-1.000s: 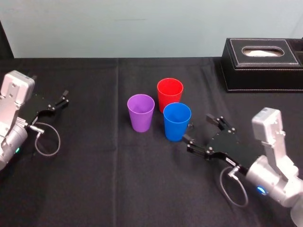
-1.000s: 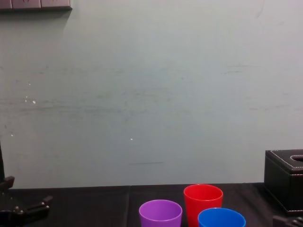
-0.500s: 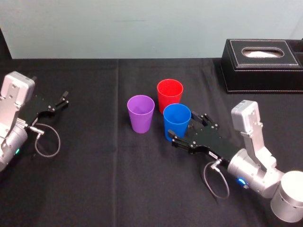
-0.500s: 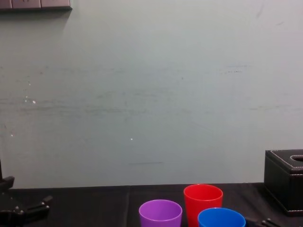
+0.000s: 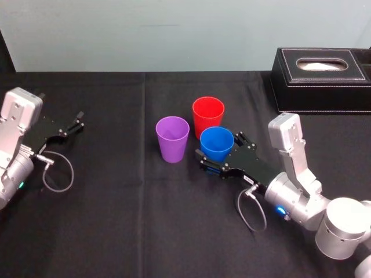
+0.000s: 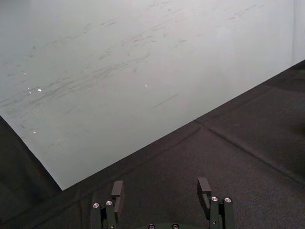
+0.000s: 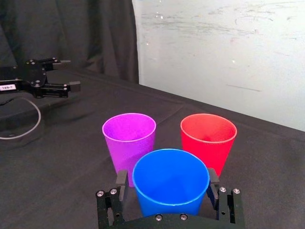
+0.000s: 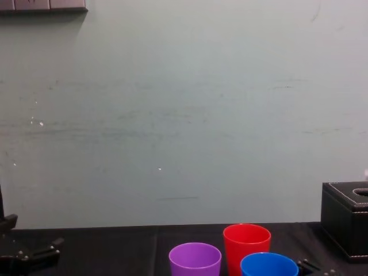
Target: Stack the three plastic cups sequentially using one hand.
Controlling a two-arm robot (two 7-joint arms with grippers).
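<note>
Next, my right gripper takes hold of the blue cup by its outer sides, to stack the blue cup into the red cup.
Three plastic cups stand upright and close together on the black cloth: purple on the left, red behind, blue in front. My right gripper is open, with one finger on each side of the blue cup. The right wrist view shows the blue cup between the fingers, with the purple cup and red cup just beyond. My left gripper rests open and empty at the far left of the table.
A black box with white stitching sits at the back right of the table. The black cloth is bare in front of the cups and between them and the left arm. A pale wall runs behind the table.
My right gripper has slid left and forward from beside the blue cup until its fingers stand around it. The cups and the left arm have not moved.
</note>
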